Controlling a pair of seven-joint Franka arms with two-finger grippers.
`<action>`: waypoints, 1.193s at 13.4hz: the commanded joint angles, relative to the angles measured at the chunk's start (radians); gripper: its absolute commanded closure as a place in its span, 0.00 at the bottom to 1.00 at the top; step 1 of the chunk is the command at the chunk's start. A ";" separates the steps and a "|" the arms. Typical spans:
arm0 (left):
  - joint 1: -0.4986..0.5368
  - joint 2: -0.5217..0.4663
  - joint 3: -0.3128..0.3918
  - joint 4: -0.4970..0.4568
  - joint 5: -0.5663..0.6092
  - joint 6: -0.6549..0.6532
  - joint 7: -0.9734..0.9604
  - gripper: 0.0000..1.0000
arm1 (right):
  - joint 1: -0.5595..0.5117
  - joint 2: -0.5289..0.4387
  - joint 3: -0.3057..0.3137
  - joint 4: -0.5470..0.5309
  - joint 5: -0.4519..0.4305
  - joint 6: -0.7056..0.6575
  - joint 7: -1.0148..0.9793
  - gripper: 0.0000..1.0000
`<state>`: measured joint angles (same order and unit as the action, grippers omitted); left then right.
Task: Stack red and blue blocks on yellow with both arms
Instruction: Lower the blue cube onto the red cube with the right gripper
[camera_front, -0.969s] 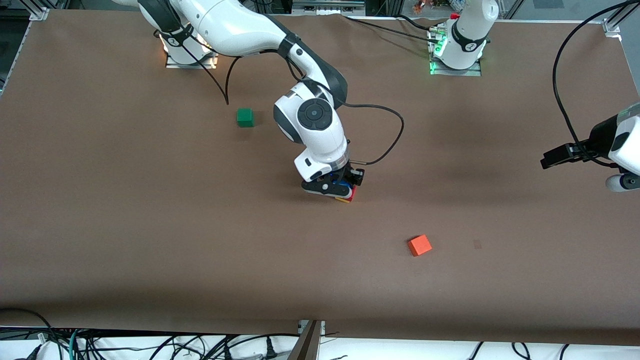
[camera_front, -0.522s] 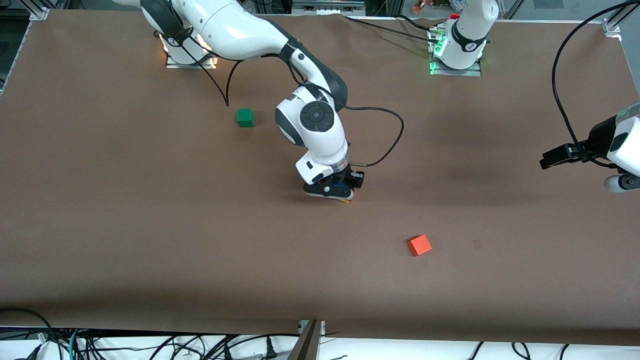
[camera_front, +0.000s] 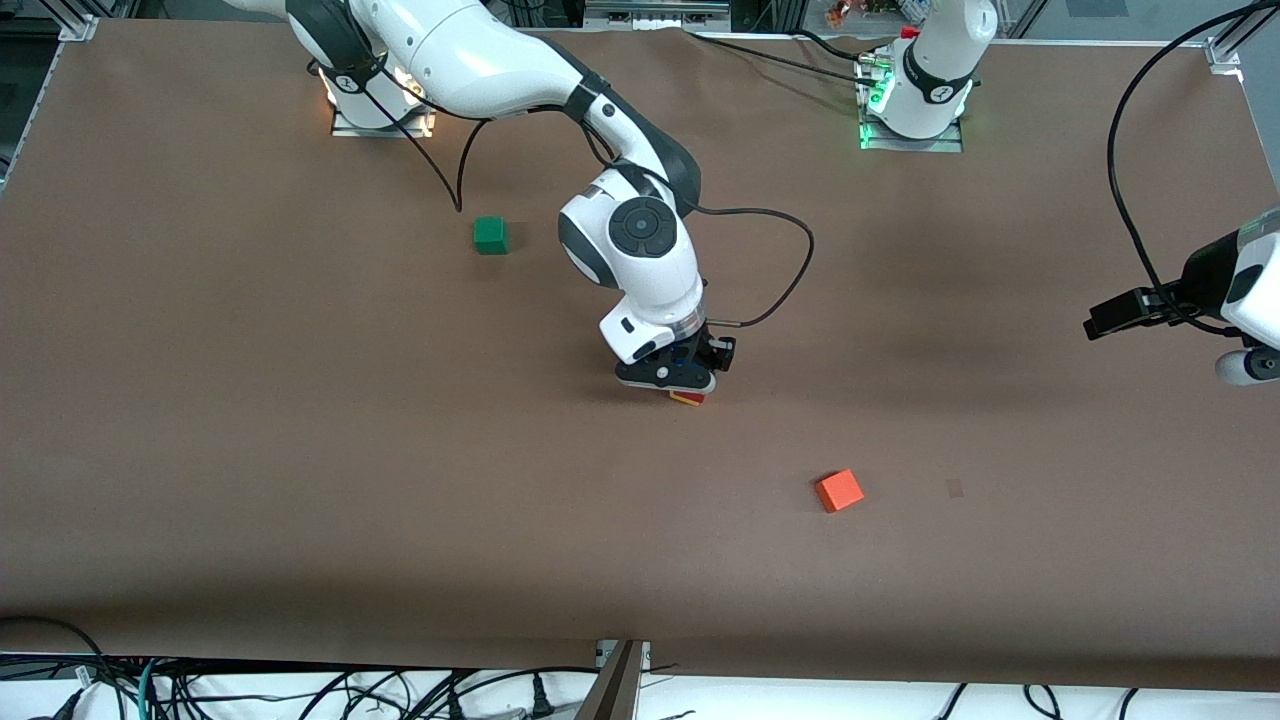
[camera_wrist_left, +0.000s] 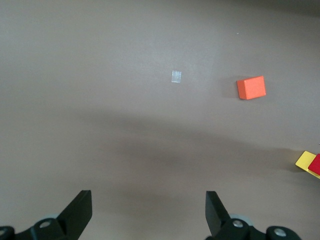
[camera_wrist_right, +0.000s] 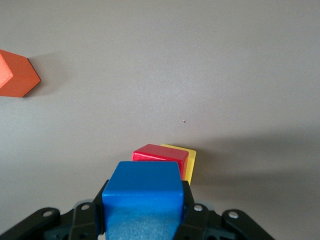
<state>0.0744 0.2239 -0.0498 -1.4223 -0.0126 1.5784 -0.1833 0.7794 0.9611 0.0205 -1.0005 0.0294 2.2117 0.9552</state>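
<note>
The blue block (camera_wrist_right: 142, 200) sits over the red block (camera_wrist_right: 160, 152) and would rest there, so it is now time to open my right gripper.
My right gripper (camera_front: 684, 384) is shut on the blue block (camera_wrist_right: 142, 192) and holds it just above the stack near the table's middle. In the right wrist view the red block (camera_wrist_right: 160, 154) sits on the yellow cube (camera_wrist_right: 190, 159), partly under the blue block. In the front view only a sliver of the yellow cube (camera_front: 683, 400) and the red block (camera_front: 698, 398) shows under the gripper. My left gripper (camera_wrist_left: 148, 212) is open and empty, waiting over the left arm's end of the table. Its view shows the yellow cube (camera_wrist_left: 304, 160) and the red block (camera_wrist_left: 315, 164) at the edge.
An orange-red cube (camera_front: 839, 490) lies nearer to the front camera than the stack, toward the left arm's end. A green cube (camera_front: 490, 235) lies farther from it, toward the right arm's end. A black cable (camera_front: 780, 260) loops beside the right wrist.
My right gripper has shifted a little toward the left arm's end with the blue block, covering more of the red and yellow stack. The left arm has barely moved.
</note>
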 joint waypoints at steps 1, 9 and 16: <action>0.001 -0.001 0.002 0.014 -0.004 -0.001 0.022 0.00 | 0.008 0.022 -0.004 0.045 -0.012 0.006 -0.006 0.39; 0.001 0.005 0.001 0.016 -0.004 -0.001 0.024 0.00 | 0.000 0.019 -0.005 0.043 -0.031 0.003 -0.012 0.15; -0.012 0.008 -0.001 0.016 -0.006 -0.001 0.019 0.00 | -0.034 -0.113 -0.004 0.043 -0.017 -0.258 -0.016 0.00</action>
<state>0.0669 0.2252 -0.0534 -1.4206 -0.0126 1.5784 -0.1833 0.7710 0.9240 0.0099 -0.9516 0.0122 2.0695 0.9552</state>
